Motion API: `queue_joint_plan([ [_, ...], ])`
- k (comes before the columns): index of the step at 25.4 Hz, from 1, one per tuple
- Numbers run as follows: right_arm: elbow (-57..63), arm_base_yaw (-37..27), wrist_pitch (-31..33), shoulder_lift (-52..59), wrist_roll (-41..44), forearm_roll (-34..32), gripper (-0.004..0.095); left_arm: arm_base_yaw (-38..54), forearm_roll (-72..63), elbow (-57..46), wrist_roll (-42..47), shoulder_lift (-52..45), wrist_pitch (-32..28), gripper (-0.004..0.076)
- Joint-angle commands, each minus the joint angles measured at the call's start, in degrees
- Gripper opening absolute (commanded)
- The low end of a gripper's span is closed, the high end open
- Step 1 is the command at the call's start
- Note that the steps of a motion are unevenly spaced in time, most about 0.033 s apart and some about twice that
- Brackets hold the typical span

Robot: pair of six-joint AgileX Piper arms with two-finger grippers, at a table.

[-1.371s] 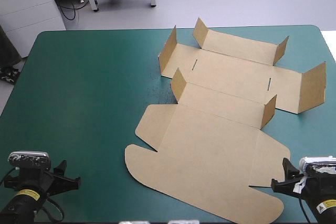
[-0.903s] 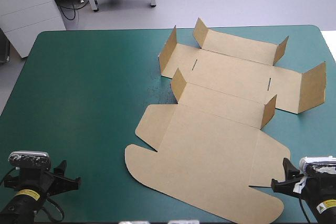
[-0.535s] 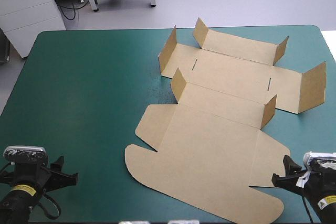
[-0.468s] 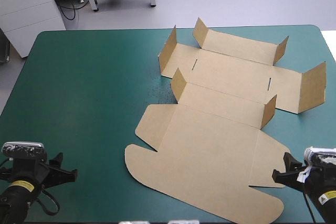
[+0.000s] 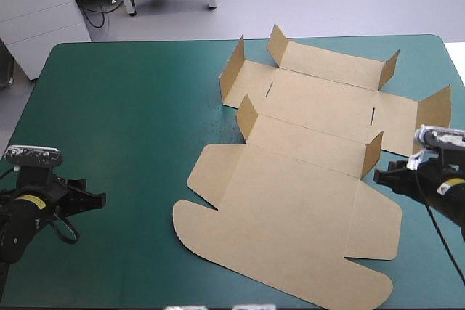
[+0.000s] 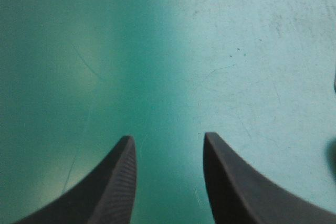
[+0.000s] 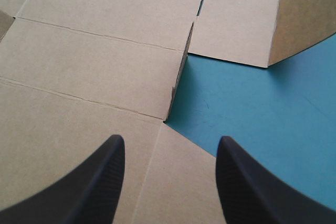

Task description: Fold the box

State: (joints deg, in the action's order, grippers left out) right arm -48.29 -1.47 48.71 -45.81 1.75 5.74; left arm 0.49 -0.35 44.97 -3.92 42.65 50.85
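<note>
I will next take hold of the short raised flap by its loose upper edge [image 5: 378,140] with my right gripper to turn the whole unfolded box [image 5: 309,139] around on the table.
The brown box [image 5: 290,201] lies as a cut sheet on the right half of the table, its lid panel flat toward the near edge. Several small flaps stand up, among them a tall end flap [image 5: 432,121] at the right and a short one [image 5: 373,154] at the near wall. My right gripper [image 5: 385,176] is open just off the box's right edge, beside that short flap [image 7: 182,69]. Its fingers [image 7: 105,182] hover over the board [image 7: 94,61], holding nothing. My left gripper [image 5: 91,200] is open over bare teal-green cover [image 6: 220,51], far left of the box.
A wide stretch of teal-green cover [image 5: 116,121] lies between the left gripper and the box. The table's right edge [image 5: 459,70] runs close behind the tall end flap [image 7: 307,14]. The box's curved lid corner [image 5: 185,223] reaches toward the near edge.
Both arms have moved away from the near edge. The right gripper travelled farthest, ending beside the box's short near-wall flap. The box has not moved.
</note>
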Motion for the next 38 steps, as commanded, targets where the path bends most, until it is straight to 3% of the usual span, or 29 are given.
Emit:
queue_joint_plan([
  [1,-7.6,-0.4,0.9,-7.2,-0.1,0.4,0.0497,-0.1,0.3,4.8,0.2,3.0,-1.5,0.0292],
  [7,-15.8,-0.4,7.2,-19.4,1.4,0.4,0.0499,-0.1,0.3,6.6,-0.8,4.5,-1.3,0.0292],
  [13,-20.6,-0.4,8.5,-28.0,1.4,1.0,0.0499,-0.1,2.3,6.6,-0.8,4.5,-1.2,0.0292],
  [25,-21.3,-0.4,3.6,-39.5,1.0,0.3,0.049,-0.1,2.8,6.6,-0.8,4.5,0.3,0.0292],
  [33,-21.6,-0.4,-0.9,-46.6,-1.2,4.9,0.0393,-0.1,2.7,6.6,-0.8,4.5,1.0,0.0292],
  [34,-21.7,-0.4,-0.9,-46.8,-1.7,5.0,0.0378,-0.1,2.7,6.6,-0.8,4.5,1.0,0.0292],
  [36,-21.7,-0.4,-0.5,-47.3,-1.7,4.0,0.0236,-0.1,2.7,6.6,-0.8,4.5,1.0,0.0292],
  [38,-21.8,-0.4,-0.2,-47.3,-1.7,1.8,-0.0008,-0.1,2.7,6.6,-0.8,4.5,1.0,0.0292],
])
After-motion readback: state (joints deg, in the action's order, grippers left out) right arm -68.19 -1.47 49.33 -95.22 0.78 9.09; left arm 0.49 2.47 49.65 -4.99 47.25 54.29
